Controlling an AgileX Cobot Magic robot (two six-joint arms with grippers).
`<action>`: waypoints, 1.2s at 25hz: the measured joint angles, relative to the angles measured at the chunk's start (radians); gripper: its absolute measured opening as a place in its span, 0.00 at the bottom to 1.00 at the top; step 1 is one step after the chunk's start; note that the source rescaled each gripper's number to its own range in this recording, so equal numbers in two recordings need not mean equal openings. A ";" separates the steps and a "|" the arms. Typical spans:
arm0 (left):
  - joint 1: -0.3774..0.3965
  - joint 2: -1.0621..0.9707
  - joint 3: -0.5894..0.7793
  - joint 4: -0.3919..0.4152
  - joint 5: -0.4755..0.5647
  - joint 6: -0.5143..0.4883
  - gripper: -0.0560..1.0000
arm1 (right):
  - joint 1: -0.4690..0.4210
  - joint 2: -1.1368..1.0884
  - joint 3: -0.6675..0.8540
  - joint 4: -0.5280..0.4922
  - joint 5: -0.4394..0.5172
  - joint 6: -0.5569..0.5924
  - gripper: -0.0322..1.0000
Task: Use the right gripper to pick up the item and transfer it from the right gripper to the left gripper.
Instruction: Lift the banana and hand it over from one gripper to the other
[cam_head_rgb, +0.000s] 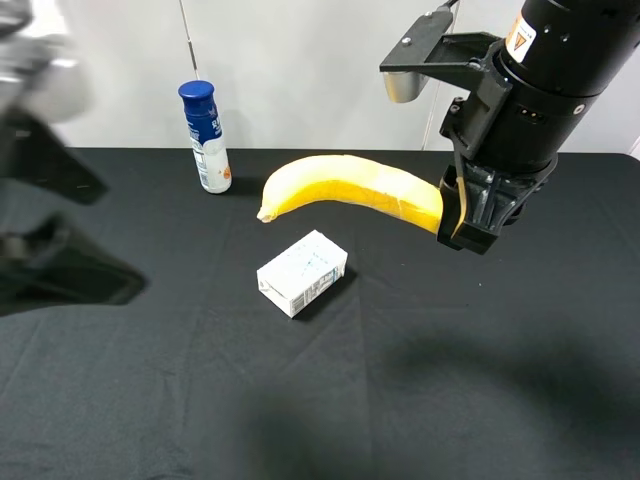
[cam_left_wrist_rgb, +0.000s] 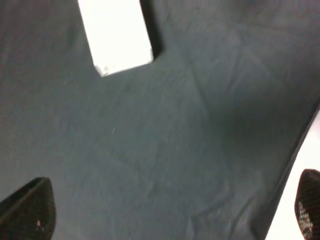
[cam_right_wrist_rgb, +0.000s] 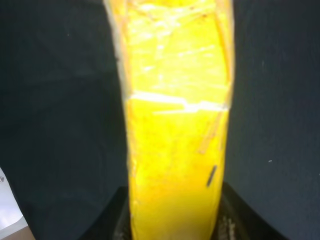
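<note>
The banana (cam_head_rgb: 350, 187) will pass from my right gripper to my left gripper, so my left gripper will next grab its body near the brown tip (cam_head_rgb: 293, 185).
The yellow banana (cam_head_rgb: 350, 187) hangs in the air above the black cloth, pointing left. My right gripper (cam_head_rgb: 458, 218) is shut on its right end. In the right wrist view the banana (cam_right_wrist_rgb: 175, 125) fills the middle, running away from the black fingers (cam_right_wrist_rgb: 235, 220). My left gripper shows in the high view only as a blurred dark shape (cam_head_rgb: 60, 265) at the left edge, apart from the banana. In the left wrist view its fingertips (cam_left_wrist_rgb: 27, 207) stand wide apart over the cloth with nothing between them; the gripper (cam_left_wrist_rgb: 167, 210) is open.
A white carton (cam_head_rgb: 302, 272) lies on the black cloth (cam_head_rgb: 400, 380) below the banana; it also shows in the left wrist view (cam_left_wrist_rgb: 117, 35). A blue-capped bottle (cam_head_rgb: 205, 135) stands at the back left. The cloth's edge (cam_left_wrist_rgb: 295, 165) shows beside the left gripper.
</note>
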 joint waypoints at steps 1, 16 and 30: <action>-0.019 0.032 -0.010 0.000 -0.011 0.000 0.93 | 0.000 0.000 0.000 0.000 0.000 0.000 0.07; -0.116 0.307 -0.158 0.000 -0.177 0.002 0.93 | 0.000 0.000 0.000 0.001 0.000 0.000 0.07; -0.116 0.417 -0.168 -0.010 -0.325 0.023 0.92 | 0.000 0.000 0.000 0.014 0.000 0.000 0.07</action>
